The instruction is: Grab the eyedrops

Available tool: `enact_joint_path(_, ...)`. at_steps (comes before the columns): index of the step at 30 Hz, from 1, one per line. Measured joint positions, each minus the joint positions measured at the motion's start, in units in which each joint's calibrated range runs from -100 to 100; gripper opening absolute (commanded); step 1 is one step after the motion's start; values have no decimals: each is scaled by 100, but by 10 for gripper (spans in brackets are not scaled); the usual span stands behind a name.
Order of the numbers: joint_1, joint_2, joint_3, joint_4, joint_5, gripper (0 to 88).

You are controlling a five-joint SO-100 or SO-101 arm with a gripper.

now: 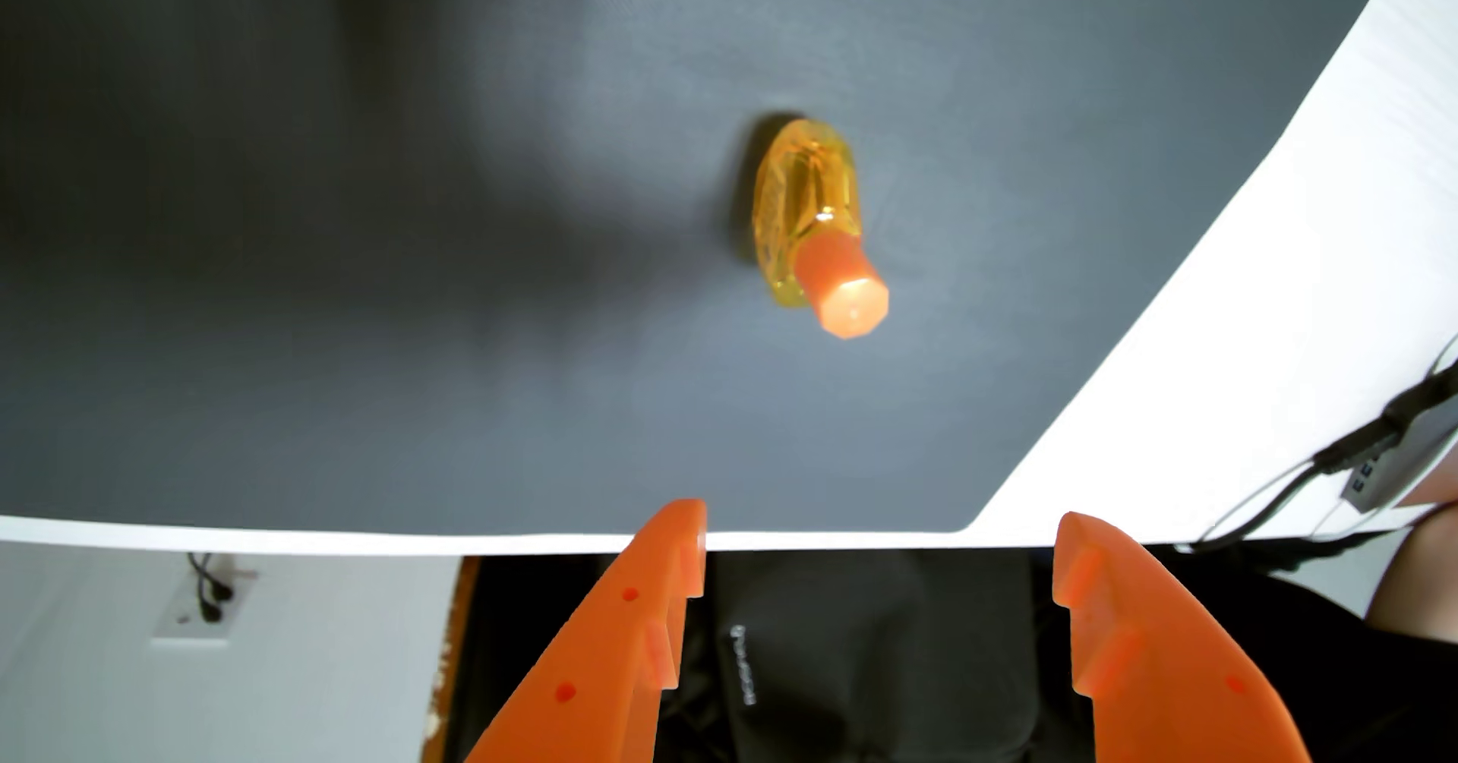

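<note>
My gripper is going to grab the eyedrops, and it needs to take them by their clear yellow body, next to the orange cap.
The eyedrops point(805, 211) are a small clear yellow-orange bottle with an orange cap, standing on a dark grey mat point(394, 298) in the wrist view, right of centre and in the upper half. My gripper point(880, 526) enters from the bottom edge with two orange fingers spread wide apart. It is open and holds nothing. The bottle sits well above the fingertips in the picture, slightly left of the gap's middle, with bare mat between them.
The grey mat lies on a white table point(1302, 219) whose edge runs along the bottom. A grey hub with black cables point(1381, 455) sits at the right edge. Below the table edge are a dark bag point(868, 653) and a wall socket point(205, 597).
</note>
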Motion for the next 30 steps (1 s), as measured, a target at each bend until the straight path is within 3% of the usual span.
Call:
enact_joint_path(11,52,1831,-1020,305,42,256)
enact_joint_path(30,-210,2755,-1038,253,-99,251)
